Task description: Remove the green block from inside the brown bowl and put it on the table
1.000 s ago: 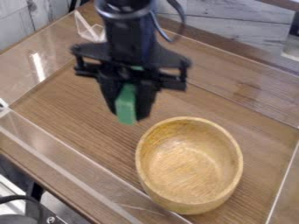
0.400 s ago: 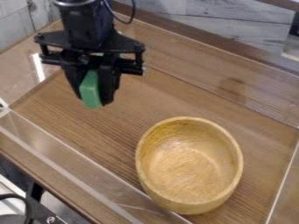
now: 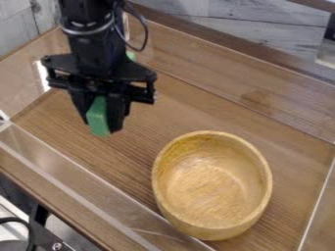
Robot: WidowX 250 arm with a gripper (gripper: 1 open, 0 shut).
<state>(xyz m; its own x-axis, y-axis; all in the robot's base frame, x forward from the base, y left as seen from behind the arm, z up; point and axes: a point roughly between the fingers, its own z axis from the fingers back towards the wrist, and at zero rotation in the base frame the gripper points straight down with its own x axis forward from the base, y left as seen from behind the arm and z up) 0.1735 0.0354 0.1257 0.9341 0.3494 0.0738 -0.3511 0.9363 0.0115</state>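
The green block's lower end is above the wooden tabletop, so it's too early to let go. My gripper must hold the block and lower it about 6 cm first, until it reaches the tabletop.
My gripper [image 3: 104, 116] is shut on the green block [image 3: 98, 115], which hangs upright between the black fingers a little above the table [image 3: 236, 98], left of centre. The brown bowl [image 3: 213, 183] sits at the lower right, holding nothing, well apart from the gripper. Only the block's lower part shows below the fingers. The black arm rises from the gripper to the top edge of the view.
Clear acrylic walls [image 3: 78, 181] run along the table's front and left edges. Bare wood-grain surface lies around and beneath the gripper and behind the bowl.
The gripper carried the green block leftward, away from the bowl, and has come down a little closer to the table.
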